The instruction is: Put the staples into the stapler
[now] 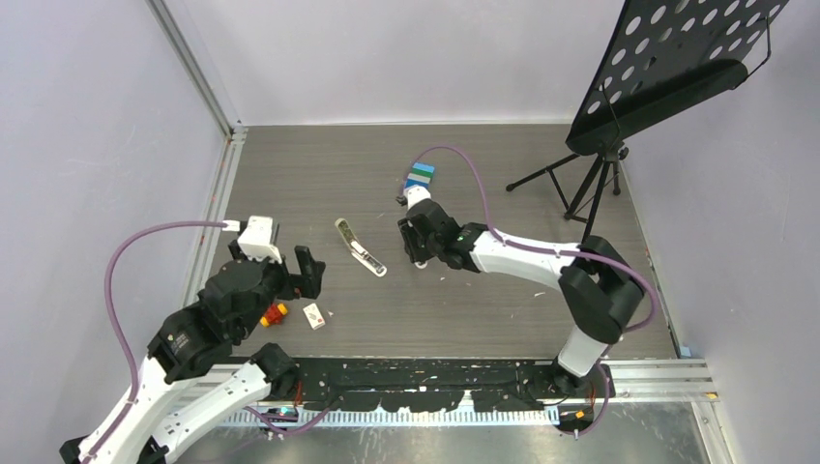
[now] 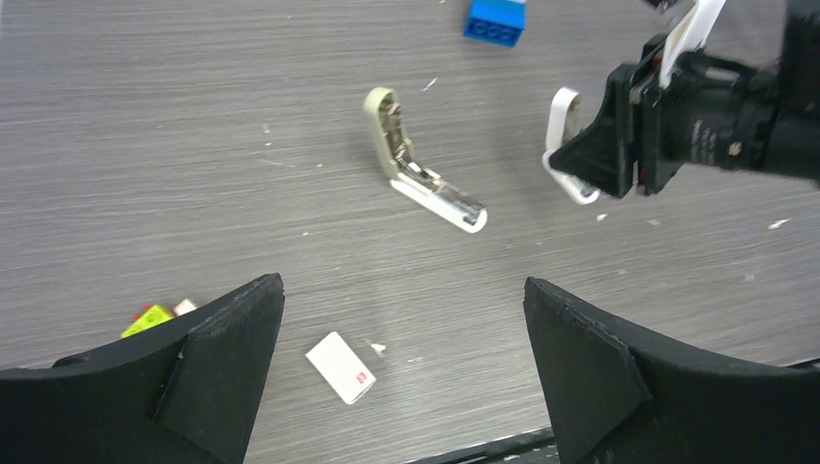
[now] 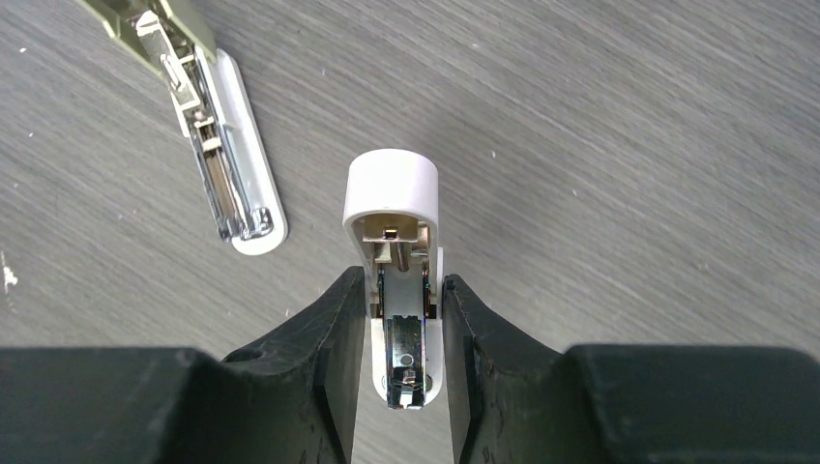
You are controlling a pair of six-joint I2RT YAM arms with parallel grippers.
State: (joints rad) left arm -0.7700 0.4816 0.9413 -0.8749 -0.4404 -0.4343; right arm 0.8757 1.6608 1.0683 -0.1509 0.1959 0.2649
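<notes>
I need to keep my right gripper closed on the shorter white stapler and should lower it about 5 cm first, then let go. The stapler hangs tilted above the table and would fall beside its place.
The stapler (image 1: 360, 248) lies hinged open on the table, its olive-beige top (image 2: 385, 135) angled away from the white base with its silver channel (image 3: 224, 164). The staples' small white box with a red mark (image 2: 340, 367) lies flat near the front edge (image 1: 314, 316). My left gripper (image 2: 402, 285) hovers open above the box with nothing between its fingers. My right gripper (image 3: 404, 280) is shut on a shorter, stubby white object (image 3: 392, 193) with a silver channel, held just right of the stapler (image 1: 418, 253). Its silver channel is visible.
A red-yellow toy brick (image 1: 274, 313) lies left of the box, under my left arm. Blue bricks (image 1: 420, 176) sit behind the right gripper. A black music stand (image 1: 667, 68) on a tripod stands at the back right. Walls close the left and back.
</notes>
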